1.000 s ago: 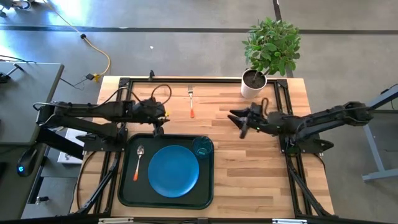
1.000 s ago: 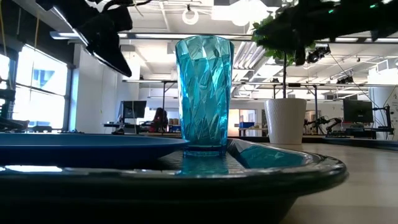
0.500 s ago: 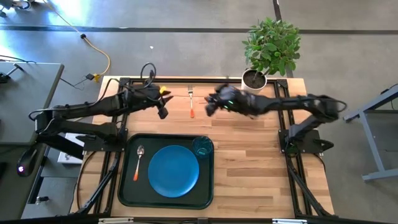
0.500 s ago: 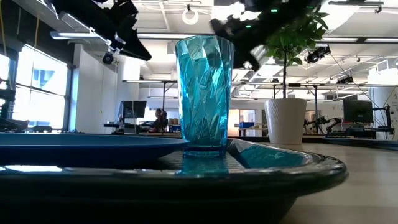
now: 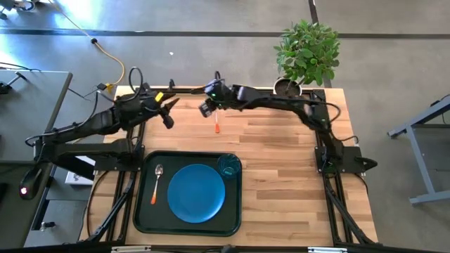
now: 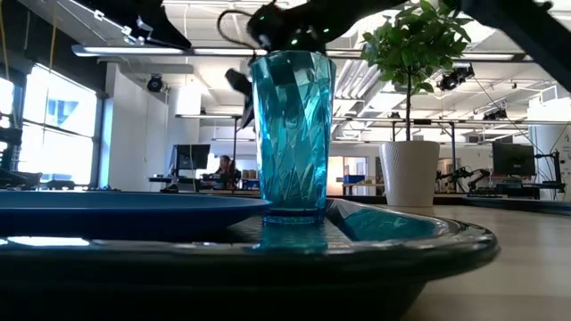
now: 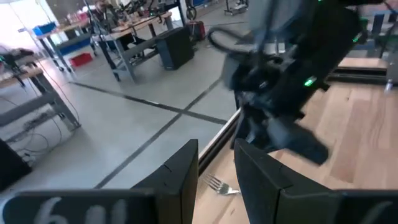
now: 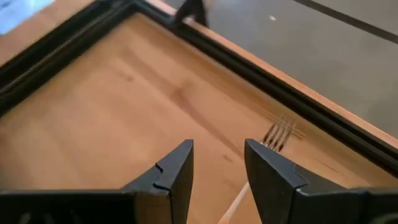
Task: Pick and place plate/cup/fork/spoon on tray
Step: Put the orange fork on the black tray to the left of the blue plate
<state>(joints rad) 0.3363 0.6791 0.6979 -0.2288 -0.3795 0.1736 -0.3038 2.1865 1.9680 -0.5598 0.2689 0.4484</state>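
My right gripper should set the fork on the dark tray with the plate, so next it needs to grab the fork by its white stem.
The dark tray lies at the table's near side. On it rest the blue plate, the teal cup upright at its far right corner, and the orange-handled spoon on its left. The fork lies flat on the wood near the far edge. My right gripper hovers open just above the fork's tine end; its wrist view shows the tines beyond the right finger. My left gripper is open and empty, left of the fork, whose tines show between its fingers.
A white plant pot with a leafy plant stands at the table's far right corner. A black frame rail runs along the far edge behind the fork. Bare wood lies right of the tray.
My right gripper has swung from the table's right middle toward the left and the far edge, ending over the fork. My left gripper has drawn away from the tray toward the far left corner. The things on the tray and the fork have not moved.
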